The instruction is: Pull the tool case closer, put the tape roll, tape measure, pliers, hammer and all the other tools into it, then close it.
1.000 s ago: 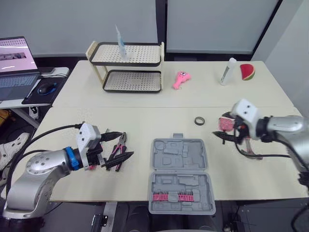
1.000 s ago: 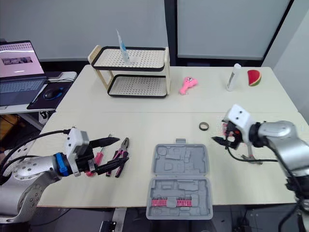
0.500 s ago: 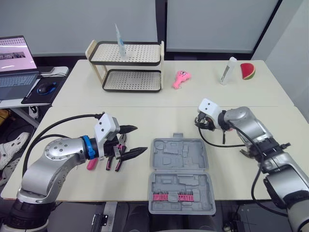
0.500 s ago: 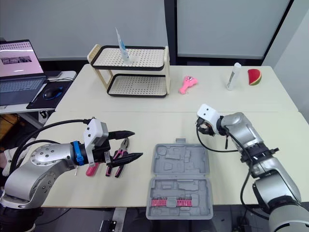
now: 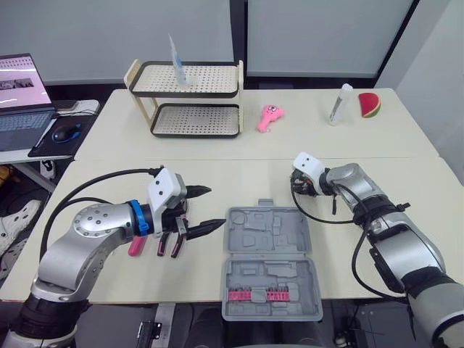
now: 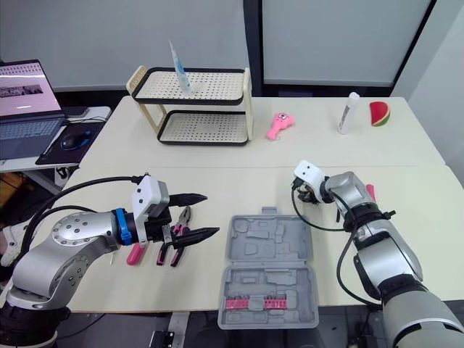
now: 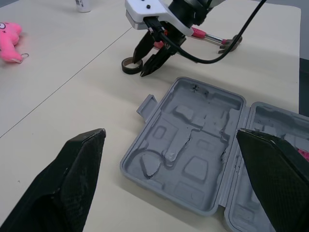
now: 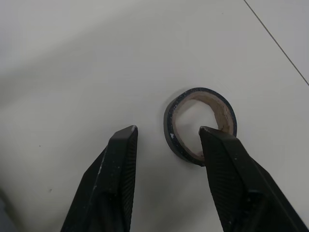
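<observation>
I will next pinch the tape roll's thin side (image 8: 170, 126) with my right gripper. The black tape roll is wide, but its open hole (image 8: 192, 122) has room for one finger.
The grey tool case (image 5: 272, 264) lies open near the table's front edge. My left gripper (image 5: 216, 206) hovers open just left of it, holding nothing. Under that arm lie the pink-handled pliers (image 6: 177, 238) and a pink screwdriver (image 6: 134, 254). My right gripper (image 8: 169, 130) is closing, low over the dark tape roll (image 8: 227, 108). One finger is outside the ring and the other is over its near rim. In the left wrist view the roll (image 7: 128, 64) rests on the table by the right gripper (image 7: 140, 65), with the pink-handled hammer (image 7: 212, 37) behind it.
A two-tier rack (image 5: 192, 101) stands at the back left. A pink toy (image 5: 270, 117), a white bottle (image 5: 338, 105) and a watermelon toy (image 5: 370, 105) sit along the far side. A laptop (image 5: 18, 94) is on a side desk at the left.
My right gripper has swung left from the hammer's side to the tape roll. My left gripper has moved right, from over the pliers toward the case.
</observation>
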### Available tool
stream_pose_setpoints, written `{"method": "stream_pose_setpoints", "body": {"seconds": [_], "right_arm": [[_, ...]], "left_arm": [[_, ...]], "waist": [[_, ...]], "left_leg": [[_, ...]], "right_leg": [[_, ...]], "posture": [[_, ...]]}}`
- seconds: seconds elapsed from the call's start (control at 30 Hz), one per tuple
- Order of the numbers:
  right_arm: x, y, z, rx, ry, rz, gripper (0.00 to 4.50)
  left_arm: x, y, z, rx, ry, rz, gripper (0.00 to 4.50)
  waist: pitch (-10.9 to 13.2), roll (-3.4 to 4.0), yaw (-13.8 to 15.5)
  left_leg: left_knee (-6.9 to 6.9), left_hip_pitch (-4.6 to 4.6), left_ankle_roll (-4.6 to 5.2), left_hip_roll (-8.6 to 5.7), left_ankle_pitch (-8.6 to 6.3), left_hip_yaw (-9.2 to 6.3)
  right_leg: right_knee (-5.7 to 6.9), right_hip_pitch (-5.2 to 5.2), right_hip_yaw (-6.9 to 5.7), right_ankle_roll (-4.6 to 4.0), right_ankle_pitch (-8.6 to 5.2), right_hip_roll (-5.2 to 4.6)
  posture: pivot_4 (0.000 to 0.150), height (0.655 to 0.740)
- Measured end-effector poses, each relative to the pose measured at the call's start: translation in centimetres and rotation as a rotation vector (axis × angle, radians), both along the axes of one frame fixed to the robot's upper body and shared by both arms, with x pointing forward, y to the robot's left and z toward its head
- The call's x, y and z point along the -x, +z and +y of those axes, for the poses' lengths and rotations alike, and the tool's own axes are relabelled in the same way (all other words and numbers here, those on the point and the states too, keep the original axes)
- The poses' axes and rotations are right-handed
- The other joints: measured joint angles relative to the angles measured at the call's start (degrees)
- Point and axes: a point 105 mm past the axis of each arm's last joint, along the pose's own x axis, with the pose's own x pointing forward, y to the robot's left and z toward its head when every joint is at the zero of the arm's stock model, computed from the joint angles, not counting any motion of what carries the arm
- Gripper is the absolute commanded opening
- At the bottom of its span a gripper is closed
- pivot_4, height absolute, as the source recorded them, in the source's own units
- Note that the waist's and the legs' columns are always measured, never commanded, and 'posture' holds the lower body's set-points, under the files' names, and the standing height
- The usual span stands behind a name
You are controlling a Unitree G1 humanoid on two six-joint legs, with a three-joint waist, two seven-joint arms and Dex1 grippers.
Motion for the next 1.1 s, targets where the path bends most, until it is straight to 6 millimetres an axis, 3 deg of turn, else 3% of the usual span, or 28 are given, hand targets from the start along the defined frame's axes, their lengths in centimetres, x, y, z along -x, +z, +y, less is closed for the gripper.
{"method": "stream_pose_setpoints", "body": {"seconds": [0.37, 0.57, 0.7, 0.77, 0.9, 1.1], "right_arm": [[-0.4, -0.2, 0.7, -0.004, -0.002, 0.005, 0.04], [-0.4, 0.4, 1.2, -0.031, 0.034, 0.002, 0.02], [-0.2, 3.0, 2.2, -0.070, 0.120, -0.050, 0.02], [0.8, 4.2, 3.3, -0.116, 0.177, -0.061, 0.02], [5.4, 5.4, 7.3, -0.254, 0.304, -0.008, 0.02], [10.6, 5.5, 11.9, -0.383, 0.387, 0.107, 0.02]], "left_arm": [[0.0, -0.2, -0.4, -0.001, -0.014, 0.001, 4.50], [0.1, -0.6, 0.0, -0.010, -0.012, 0.009, 4.50], [0.2, -1.2, 1.4, -0.042, 0.013, 0.026, 4.50], [0.2, -1.4, 2.5, -0.076, 0.035, 0.019, 4.50], [0.8, -2.1, 4.7, -0.149, 0.052, 0.032, 4.50], [2.2, -3.2, 5.4, -0.206, -0.004, 0.089, 4.50]], "waist": [[0.0, 0.00, -0.3], [0.0, 0.02, -0.4], [0.0, 0.05, -0.3], [0.0, 0.05, -0.3], [0.0, 0.07, -0.1], [0.0, 0.06, 0.1]], "left_leg": [[0.00, 0.00, -0.02, 0.00, 0.01, 0.00], [-0.01, 0.00, -0.03, 0.00, 0.02, 0.01], [-0.01, -0.05, -0.03, 0.01, 0.02, -0.04], [-0.02, -0.06, -0.03, 0.02, 0.01, -0.06], [-0.05, -0.13, -0.01, 0.03, 0.00, -0.14], [-0.05, -0.11, 0.19, -0.02, -0.11, -0.16]], "right_leg": [[0.03, -0.01, 0.01, 0.00, 0.00, 0.01], [0.04, -0.04, 0.02, 0.00, 0.00, 0.01], [0.07, -0.09, -0.01, 0.00, 0.00, 0.00], [0.09, -0.10, -0.01, 0.00, 0.00, 0.00], [0.14, -0.17, 0.00, 0.00, 0.00, -0.03], [0.27, -0.26, 0.01, 0.00, 0.00, -0.02]], "posture": [[0.150, 0.7290], [0.150, 0.7290], [0.150, 0.7290], [0.150, 0.7290], [0.150, 0.7290], [0.150, 0.7290]]}}
